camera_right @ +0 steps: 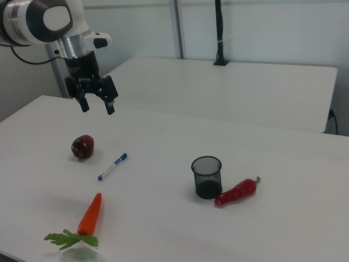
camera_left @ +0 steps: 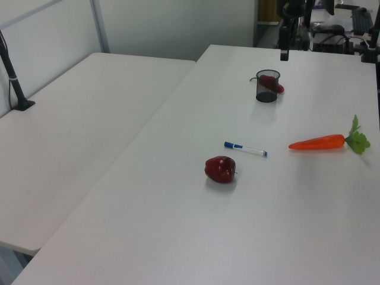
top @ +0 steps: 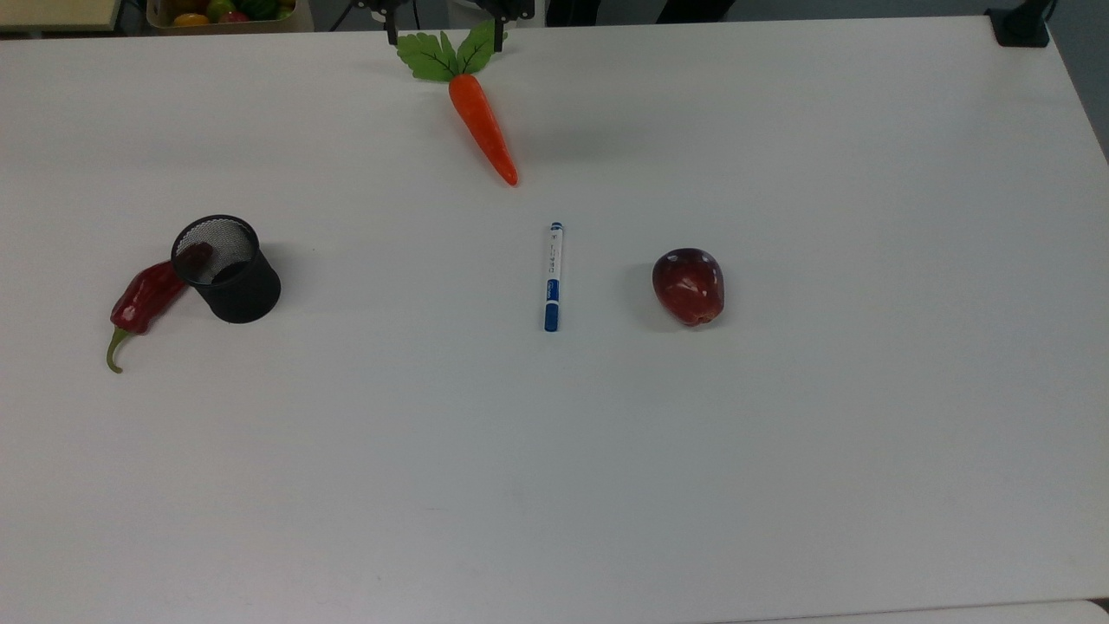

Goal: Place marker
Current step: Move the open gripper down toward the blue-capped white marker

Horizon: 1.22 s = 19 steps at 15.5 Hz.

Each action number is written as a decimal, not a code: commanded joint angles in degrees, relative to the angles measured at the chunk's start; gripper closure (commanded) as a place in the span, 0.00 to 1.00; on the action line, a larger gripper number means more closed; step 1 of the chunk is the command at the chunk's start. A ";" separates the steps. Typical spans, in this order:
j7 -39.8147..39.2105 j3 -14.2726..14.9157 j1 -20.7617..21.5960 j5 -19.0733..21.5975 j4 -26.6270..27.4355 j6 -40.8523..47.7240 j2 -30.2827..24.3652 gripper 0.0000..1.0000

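Note:
My gripper grabs the marker by its end with the cap (camera_left: 233, 146) next, to place the marker in the black mesh cup (camera_left: 267, 86).
The marker (top: 553, 276), white with a blue cap and a blue end, lies flat near the middle of the white table (top: 554, 485). It sits between a carrot and a dark red apple, touching neither. In the left view the marker (camera_left: 245, 149) lies just behind the apple; in the right view the marker (camera_right: 112, 166) lies to the right of it. My gripper (camera_right: 98, 107) hangs open and empty above the table, up and left of the marker in the right view. Its two fingers (top: 392, 36) show at the top view's upper edge, beside the carrot's leaves.
An orange carrot (top: 482, 126) with green leaves lies beyond the marker, and the apple (top: 689, 286) sits to the top view's right. A black mesh cup (top: 227, 269) stands at the top view's left with a red pepper (top: 143, 299) against it. Another table (camera_left: 71, 136) adjoins.

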State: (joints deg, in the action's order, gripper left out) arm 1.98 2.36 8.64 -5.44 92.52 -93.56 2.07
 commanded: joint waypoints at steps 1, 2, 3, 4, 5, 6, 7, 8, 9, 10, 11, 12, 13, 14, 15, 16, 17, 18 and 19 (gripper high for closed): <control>-1.01 0.54 0.15 0.78 -0.32 -0.13 -0.14 0.00; -1.01 0.54 0.15 0.78 -0.32 -0.04 -0.13 0.00; -1.01 0.54 0.15 0.78 -0.32 0.14 -0.13 0.00; -0.92 0.54 0.24 0.78 -0.32 0.05 -0.13 0.00; -0.66 0.54 0.24 0.78 -0.32 -0.04 -0.13 0.00; -0.57 0.54 0.24 0.78 -0.32 -0.13 -0.05 0.00; -0.48 0.54 0.24 0.78 -0.32 -0.21 0.04 0.00; -0.40 0.54 0.24 0.78 -0.32 -0.39 0.22 0.00; -0.31 0.54 0.24 1.13 -0.32 -0.74 1.00 0.00; 0.04 0.54 0.33 1.56 -0.32 -1.61 1.62 0.00; 0.74 0.45 0.50 1.74 -0.24 -3.01 2.06 0.00; 1.44 0.45 0.59 1.83 0.03 -4.42 2.76 0.00; 2.15 0.36 0.76 2.18 0.12 -5.39 3.72 0.00; 2.94 0.19 0.85 2.53 0.12 -6.01 4.69 0.00; 3.73 0.01 0.94 2.54 0.12 -6.89 5.83 0.00; 4.17 -0.08 0.94 2.54 0.29 -8.20 6.63 0.00; 4.44 -0.17 1.03 2.54 0.29 -9.60 8.11 0.00; 5.05 -0.25 1.81 2.54 0.29 -10.75 9.35 0.00; 5.75 -0.17 2.34 2.36 0.47 -11.89 10.58 0.00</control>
State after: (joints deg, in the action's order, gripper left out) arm 5.03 2.15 9.34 -3.54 92.49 -101.84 9.61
